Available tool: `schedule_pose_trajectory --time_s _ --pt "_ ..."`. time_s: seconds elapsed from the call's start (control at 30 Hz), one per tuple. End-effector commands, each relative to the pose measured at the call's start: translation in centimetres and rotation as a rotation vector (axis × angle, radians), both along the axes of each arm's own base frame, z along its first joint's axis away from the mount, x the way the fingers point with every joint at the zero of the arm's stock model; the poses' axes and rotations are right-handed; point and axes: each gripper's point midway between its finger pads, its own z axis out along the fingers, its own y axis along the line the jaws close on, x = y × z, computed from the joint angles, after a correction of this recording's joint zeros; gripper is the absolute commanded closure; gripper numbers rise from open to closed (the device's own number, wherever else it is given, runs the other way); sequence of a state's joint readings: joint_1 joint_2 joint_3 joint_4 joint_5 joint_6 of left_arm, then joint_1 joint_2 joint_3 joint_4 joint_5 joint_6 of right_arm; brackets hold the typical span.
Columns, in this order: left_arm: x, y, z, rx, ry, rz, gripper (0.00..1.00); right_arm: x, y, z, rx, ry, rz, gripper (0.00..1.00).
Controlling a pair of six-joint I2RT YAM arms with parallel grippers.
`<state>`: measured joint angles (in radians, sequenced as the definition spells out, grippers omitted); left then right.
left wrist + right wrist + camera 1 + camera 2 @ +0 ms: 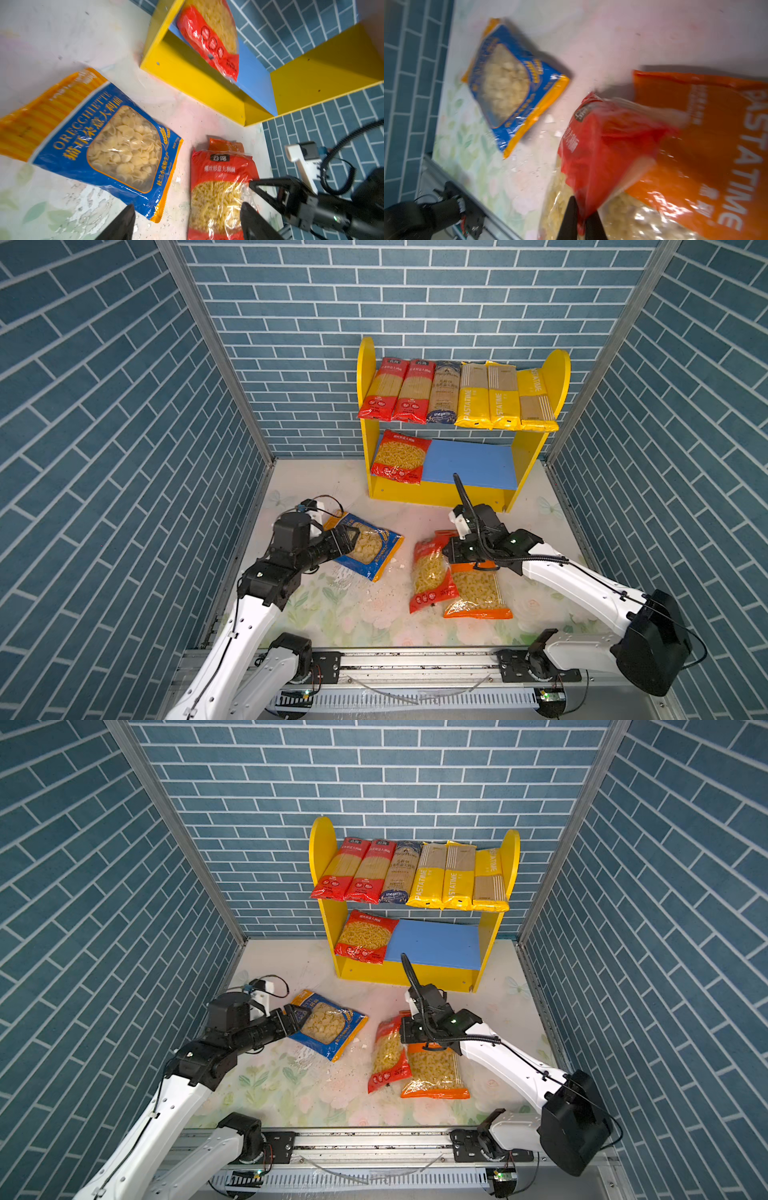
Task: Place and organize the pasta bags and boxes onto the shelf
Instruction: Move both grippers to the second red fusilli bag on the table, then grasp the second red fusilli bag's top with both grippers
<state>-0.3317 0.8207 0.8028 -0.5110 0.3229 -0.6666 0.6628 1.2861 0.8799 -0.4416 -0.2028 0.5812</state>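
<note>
The red fusilli bag (434,597) needs to be let go by my right gripper and then gripped by both grippers before it is raised to the blue lower board (470,464), because only my right gripper holds it now and my left gripper is still open and empty.
The shelf (436,494) stands at the back, with several long spaghetti packs (457,393) lying across its upper board. A red short-pasta bag (400,456) rests on the left of the blue lower board. A blue orecchiette bag (374,551) lies on the table, and my left gripper (351,537) hovers open over its left end, holding nothing. In the left wrist view that gripper (188,205) spans the blue bag's corner (108,141) and a red fusilli bag (218,187). My right gripper (581,207) is shut on a fold of this red bag (602,145), which overlaps an orange PASTATIME bag (706,145).
Blue brick walls (124,448) close in the left, back and right sides. A metal rail (415,659) runs along the front table edge. Crumbs are scattered on the floral cloth (374,593). The lower board (469,466) is bare to the right of its red bag.
</note>
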Motion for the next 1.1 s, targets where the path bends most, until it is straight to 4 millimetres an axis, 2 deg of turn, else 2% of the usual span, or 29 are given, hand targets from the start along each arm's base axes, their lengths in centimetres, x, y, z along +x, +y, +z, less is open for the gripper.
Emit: schedule_pose_trajectory --time_s 0.0,0.07,0.13,0.23,0.3,0.37,0.53,0.63,0.77,1.0,1.07 --pt "0.7 -2.1 -1.5 0.011 -0.014 -0.012 0.23 1.8 -0.8 -0.7 0.052 -0.035 -0.005 0.99" --pt "0.4 -3.8 -2.5 0.028 -0.006 -0.056 0.25 2.6 -2.3 -1.4 0.038 -0.007 -0.063 0.98" --pt "-0.1 -5.6 -3.8 0.060 0.006 -0.106 0.26 2.8 -3.7 -1.9 0.025 0.018 -0.114 0.93" --pt "-0.7 -8.2 -5.9 0.083 0.037 -0.178 0.28 2.3 -5.5 -2.1 0.008 0.049 -0.172 0.74" --pt "-0.8 -10.0 -7.2 0.089 0.052 -0.219 0.29 1.5 -6.0 -1.7 0.013 0.053 -0.180 0.62" --pt "-1.2 -11.2 -9.2 0.075 0.091 -0.245 0.30 0.5 -6.2 -1.3 0.045 0.067 -0.200 0.55" --pt "-1.7 -13.9 -11.8 0.045 0.137 -0.288 0.31 -2.4 -5.9 -1.3 0.139 0.114 -0.242 0.44" --pt "-2.0 -15.8 -13.7 0.000 0.178 -0.316 0.31 -3.6 -6.3 -2.1 0.130 0.133 -0.256 0.42" --pt "-2.5 -17.5 -16.2 -0.044 0.228 -0.330 0.33 -4.1 -6.1 -2.6 0.136 0.145 -0.250 0.41" --pt "-2.3 -19.5 -17.5 -0.130 0.222 -0.324 0.35 -3.9 -5.4 -4.5 0.092 0.182 -0.235 0.45" --pt "-2.2 -20.1 -17.4 -0.159 0.212 -0.325 0.35 -3.8 -5.3 -5.2 0.073 0.193 -0.231 0.51"
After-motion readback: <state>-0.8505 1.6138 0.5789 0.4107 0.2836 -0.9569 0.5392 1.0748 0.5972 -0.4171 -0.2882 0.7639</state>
